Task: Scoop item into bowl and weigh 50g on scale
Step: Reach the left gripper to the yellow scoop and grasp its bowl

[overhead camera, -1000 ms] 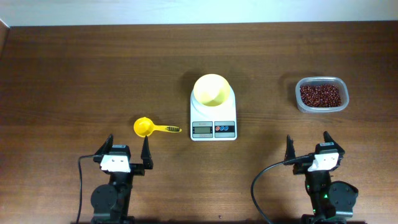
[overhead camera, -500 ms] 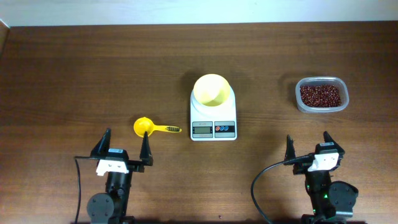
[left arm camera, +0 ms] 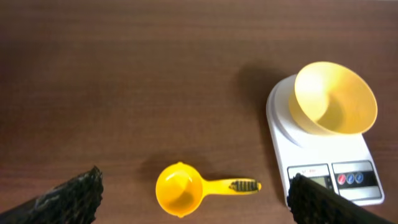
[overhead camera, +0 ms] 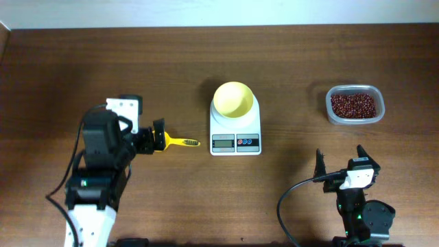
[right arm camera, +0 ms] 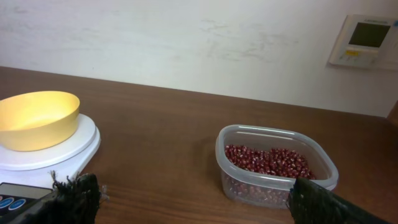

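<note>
I should pick up the yellow scoop next with my left gripper by its cup rim (left arm camera: 180, 189), so the handle stays free to hand over to my right gripper.
The beans (overhead camera: 353, 104) fill a clear plastic container at the right; they also show in the right wrist view (right arm camera: 267, 160). The pale yellow bowl (overhead camera: 233, 99) stands empty on the white scale (overhead camera: 235, 134); both show in the left wrist view, bowl (left arm camera: 334, 99) and scale (left arm camera: 323, 155). A yellow scoop (left arm camera: 179, 196) lies left of the scale, handle toward it. My left gripper (overhead camera: 156, 139) is open above the scoop, its fingers (left arm camera: 196, 202) wide on either side of it. My right gripper (overhead camera: 339, 163) is open and empty near the front edge, facing the container.
The clear container (right arm camera: 273, 180) stands on the brown table at the right, apart from the scale (right arm camera: 59, 149) and bowl (right arm camera: 37, 117). A white wall with a wall panel (right arm camera: 364, 40) lies behind the table.
My left arm has risen from its rest pose at the front edge and moved forward over the scoop, jaws still open. The right arm has not moved.
</note>
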You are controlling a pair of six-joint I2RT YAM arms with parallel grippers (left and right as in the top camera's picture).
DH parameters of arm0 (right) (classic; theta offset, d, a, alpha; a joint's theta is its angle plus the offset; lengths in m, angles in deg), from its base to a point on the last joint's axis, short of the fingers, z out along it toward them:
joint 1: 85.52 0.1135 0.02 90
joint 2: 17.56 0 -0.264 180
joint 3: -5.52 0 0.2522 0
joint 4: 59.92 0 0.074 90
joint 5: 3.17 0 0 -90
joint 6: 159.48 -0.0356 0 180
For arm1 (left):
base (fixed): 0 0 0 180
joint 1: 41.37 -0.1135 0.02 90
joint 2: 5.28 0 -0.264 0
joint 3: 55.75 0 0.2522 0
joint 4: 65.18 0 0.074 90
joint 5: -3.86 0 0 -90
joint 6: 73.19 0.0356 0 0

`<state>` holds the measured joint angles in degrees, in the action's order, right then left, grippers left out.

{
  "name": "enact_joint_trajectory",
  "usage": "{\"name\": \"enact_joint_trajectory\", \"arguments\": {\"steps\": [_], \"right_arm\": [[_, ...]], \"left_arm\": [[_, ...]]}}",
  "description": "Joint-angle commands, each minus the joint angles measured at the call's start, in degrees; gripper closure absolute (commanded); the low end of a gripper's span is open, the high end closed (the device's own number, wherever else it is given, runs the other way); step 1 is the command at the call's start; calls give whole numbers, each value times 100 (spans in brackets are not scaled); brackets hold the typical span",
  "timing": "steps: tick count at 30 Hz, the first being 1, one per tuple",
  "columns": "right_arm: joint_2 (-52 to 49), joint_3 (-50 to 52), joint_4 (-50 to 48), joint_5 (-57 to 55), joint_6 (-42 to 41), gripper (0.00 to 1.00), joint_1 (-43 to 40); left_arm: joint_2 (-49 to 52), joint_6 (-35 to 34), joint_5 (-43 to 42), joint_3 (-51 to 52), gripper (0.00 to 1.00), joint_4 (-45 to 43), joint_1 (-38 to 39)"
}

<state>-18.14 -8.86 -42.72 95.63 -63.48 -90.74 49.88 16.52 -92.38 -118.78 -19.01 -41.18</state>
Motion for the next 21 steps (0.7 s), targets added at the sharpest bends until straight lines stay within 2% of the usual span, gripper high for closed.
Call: {"name": "enact_joint_trajectory", "arguments": {"steps": [1, 4, 6, 7, 10, 12, 13, 15, 16, 18, 21], "right_arm": [[37, 31, 42, -46, -46, 1, -11], [37, 31, 42, -46, -46, 1, -11], [37, 31, 42, -46, -46, 1, -11], [37, 31, 42, -46, -48, 1, -11], [37, 31, 42, -46, -48, 1, -11], [37, 31, 42, -46, -48, 1, -11], [37, 31, 42, -46, -48, 1, -11], [37, 31, 42, -46, -48, 1, -11], [37, 31, 42, -46, -48, 1, -11], [37, 31, 42, -46, -46, 1, -11], [37, 31, 42, -46, -46, 1, -11]], "left_arm": [[632, -42, -809, -553, 1, 275, -24], [942, -39, -1132, -553, 1, 289, -24], [1012, -37, -2039, -553, 1, 249, -24], [1014, -39, -2210, -553, 1, 190, -24], [1016, -111, -2153, -553, 0, 122, -24], [1016, -975, -1440, -553, 0, 157, -22], [1016, -1423, -734, -553, 1, 286, 22], [1049, -2087, 214, -553, 7, 516, 199], [1130, -2409, 472, -553, 10, 632, 317], [1377, -3143, 706, -553, 0, 890, 352], [2031, -4033, 761, -531, 1, 966, 352]]}}
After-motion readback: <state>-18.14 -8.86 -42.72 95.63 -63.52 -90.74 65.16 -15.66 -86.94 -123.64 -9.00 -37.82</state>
